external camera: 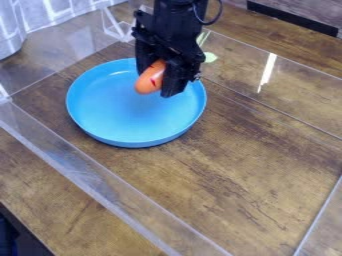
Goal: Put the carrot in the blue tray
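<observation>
The orange carrot's lower end [146, 88] is inside the blue tray's rim, so it is time to open now, and the carrot would land in the tray.
The round blue tray [114, 115] lies on the wooden table at centre left. Above its far right part hangs my black gripper [163, 78], shut on the orange carrot [151, 77]. The carrot's light green leaf top [207, 57] pokes out to the right behind the gripper. The carrot hangs over the tray's inside, close to the rim; whether it touches the tray floor I cannot tell.
A clear plastic sheet or barrier [80, 170] runs diagonally over the dark wood table [254, 170] in front of the tray. A pale object [8, 35] sits at the far left edge. Glare streaks [267, 75] show on the right.
</observation>
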Tool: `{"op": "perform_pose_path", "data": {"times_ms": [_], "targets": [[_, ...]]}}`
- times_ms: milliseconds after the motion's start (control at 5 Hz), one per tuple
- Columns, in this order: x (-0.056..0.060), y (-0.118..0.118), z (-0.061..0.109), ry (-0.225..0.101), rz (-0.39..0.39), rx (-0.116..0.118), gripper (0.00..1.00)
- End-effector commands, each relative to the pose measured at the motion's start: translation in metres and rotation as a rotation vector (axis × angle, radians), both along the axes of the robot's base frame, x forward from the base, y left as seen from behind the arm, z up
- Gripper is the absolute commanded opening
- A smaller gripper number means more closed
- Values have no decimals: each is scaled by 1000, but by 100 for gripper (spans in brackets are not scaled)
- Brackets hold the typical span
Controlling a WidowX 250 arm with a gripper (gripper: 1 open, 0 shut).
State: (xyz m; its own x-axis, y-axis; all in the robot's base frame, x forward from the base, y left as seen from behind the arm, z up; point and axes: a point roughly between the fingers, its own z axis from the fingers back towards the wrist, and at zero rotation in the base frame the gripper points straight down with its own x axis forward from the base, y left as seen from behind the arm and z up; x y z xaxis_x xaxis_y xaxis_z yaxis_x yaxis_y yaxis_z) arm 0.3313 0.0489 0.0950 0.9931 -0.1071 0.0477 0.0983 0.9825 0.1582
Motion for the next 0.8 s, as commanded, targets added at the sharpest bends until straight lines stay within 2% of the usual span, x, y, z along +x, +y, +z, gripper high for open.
{"op": "perform_pose_path", "data": {"times_ms": [0,600], "targets": [[3,6,14,-52,27,-5,0],[2,5,14,-65,53,-28,0]]}}
